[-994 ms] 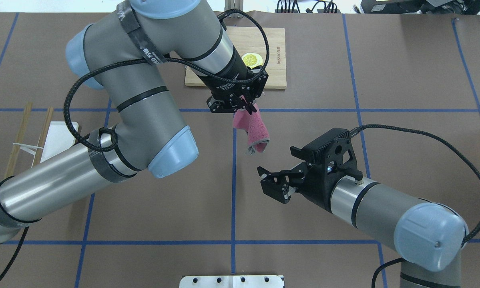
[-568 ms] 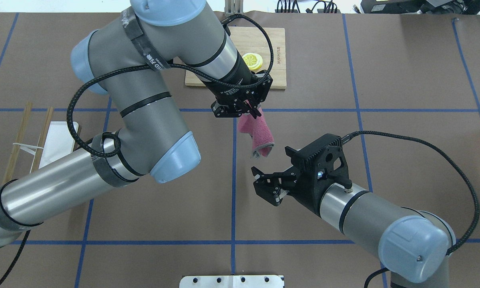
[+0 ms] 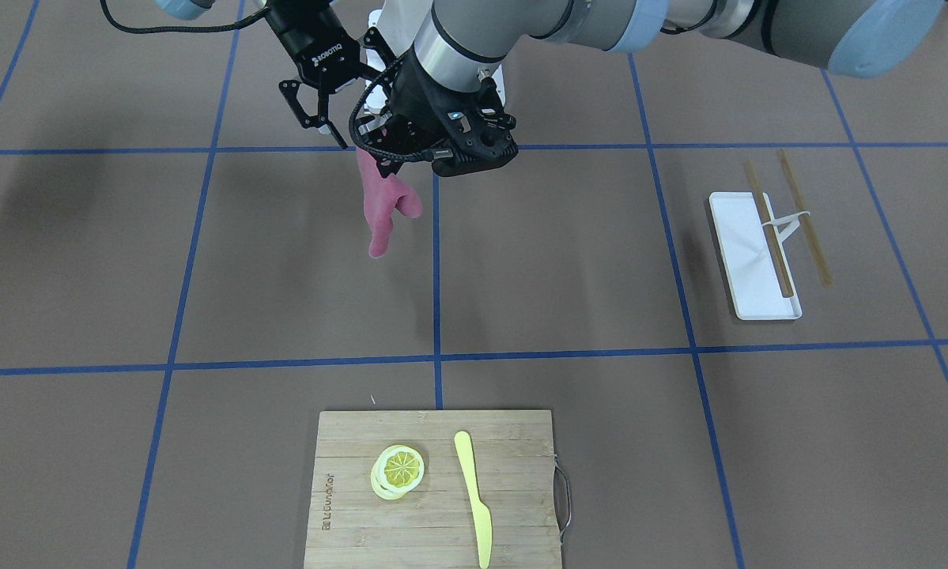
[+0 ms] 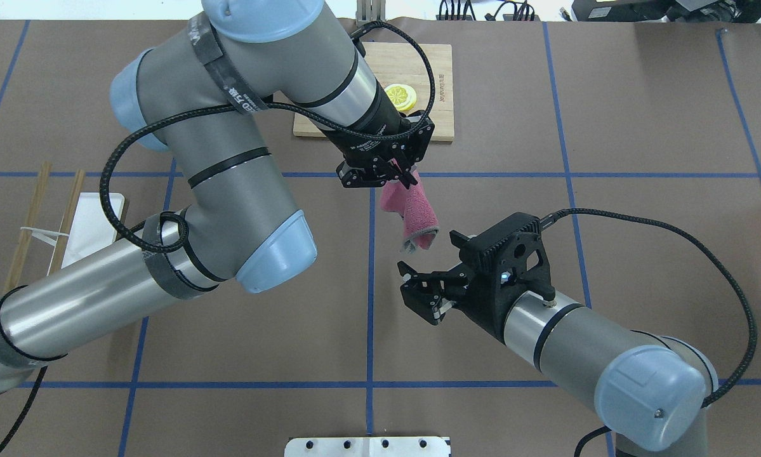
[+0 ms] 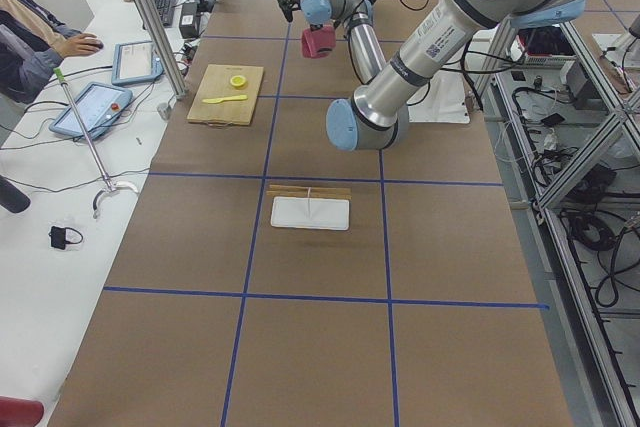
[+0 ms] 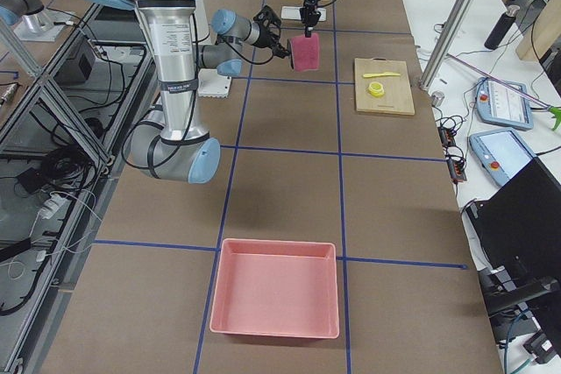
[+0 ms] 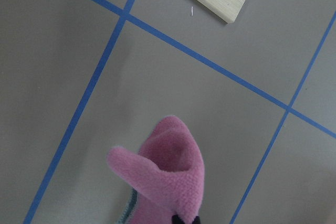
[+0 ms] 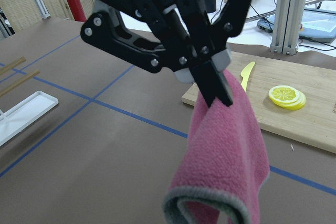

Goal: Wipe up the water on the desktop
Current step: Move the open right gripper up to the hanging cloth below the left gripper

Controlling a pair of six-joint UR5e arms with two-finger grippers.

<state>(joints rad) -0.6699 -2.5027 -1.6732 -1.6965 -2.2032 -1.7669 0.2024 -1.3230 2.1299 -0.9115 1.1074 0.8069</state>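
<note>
The water on the desktop needs wiping up, so my right gripper will next grab the pink cloth by its loose hanging end.
The desktop (image 4: 513,127) is a matte brown surface with blue tape lines; I see no water on it. My left gripper (image 4: 400,176) is shut on the top of a pink fleece cloth (image 4: 412,212), which hangs folded above the desktop near the centre line. It also shows in the front view (image 3: 383,205), the left wrist view (image 7: 168,171) and the right wrist view (image 8: 226,150). My right gripper (image 4: 418,295) is open and empty, just below and beside the cloth's lower end, not touching it.
A bamboo cutting board (image 4: 437,120) with lemon slices (image 3: 398,470) and a yellow knife (image 3: 474,498) lies beyond the left gripper. A white tray (image 3: 750,261) with chopsticks (image 3: 802,217) sits on the robot's left. A pink bin (image 6: 273,299) is on the robot's right.
The left gripper moved slightly right and toward the robot with the cloth. The right gripper moved left, closer to the cloth's lower end, and stayed open.
</note>
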